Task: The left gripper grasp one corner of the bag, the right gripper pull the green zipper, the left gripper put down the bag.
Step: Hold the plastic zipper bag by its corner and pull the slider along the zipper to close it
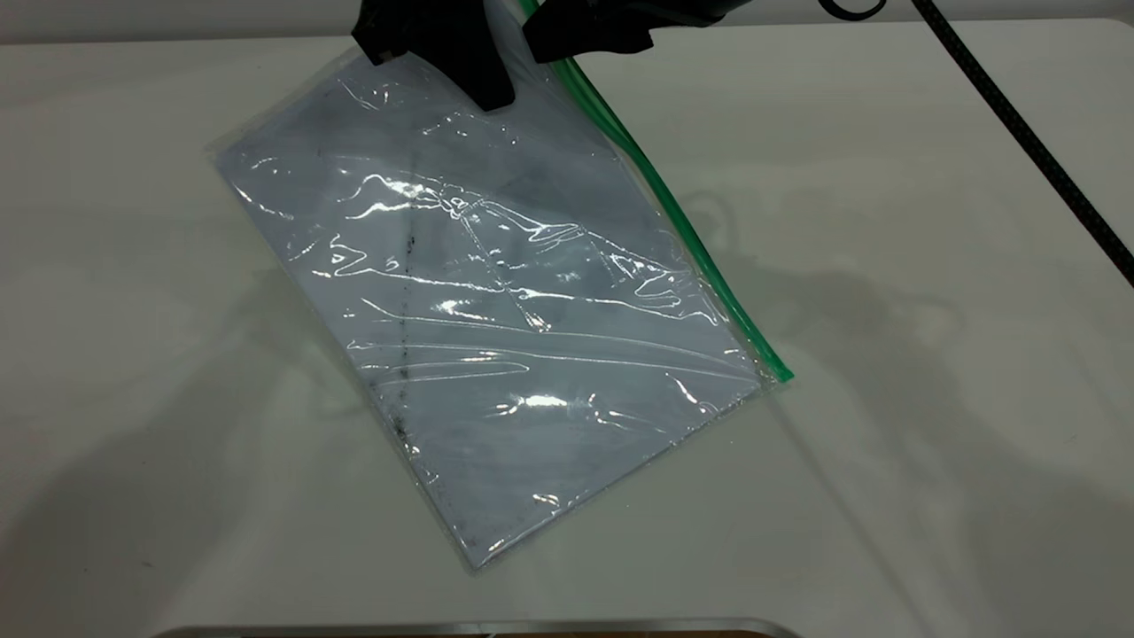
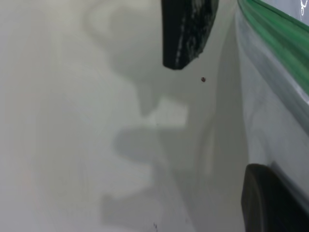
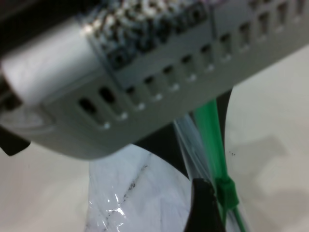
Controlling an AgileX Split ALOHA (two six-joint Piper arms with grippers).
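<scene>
I will next grab the zipper by its slider tab (image 3: pixel 227 193) with my right gripper, to pull it along the bag's green strip.
The bag (image 1: pixel 496 310), a clear pouch with white paper and a dark streak, slopes up from the table to its far corner. My left gripper (image 1: pixel 483 84) is shut on that raised corner; its finger (image 2: pixel 270 203) lies against the plastic (image 2: pixel 275 121). The green zipper (image 1: pixel 682 221) runs along the bag's right edge. Its slider tab (image 3: pixel 227 193) sits near the held corner. My right gripper (image 1: pixel 576 40) is open at the top of the zipper. One finger (image 3: pixel 205 208) touches the slider on the paper side. Another black finger (image 2: pixel 186 34) hangs apart from the green strip (image 2: pixel 280 38).
The white table (image 1: pixel 886 443) surrounds the bag. The right arm's thick black cable (image 1: pixel 1028 133) crosses the far right corner. A grey rim (image 1: pixel 478 627) lines the table's near edge. The left wrist's grey housing (image 3: pixel 145 72) fills much of the right wrist view.
</scene>
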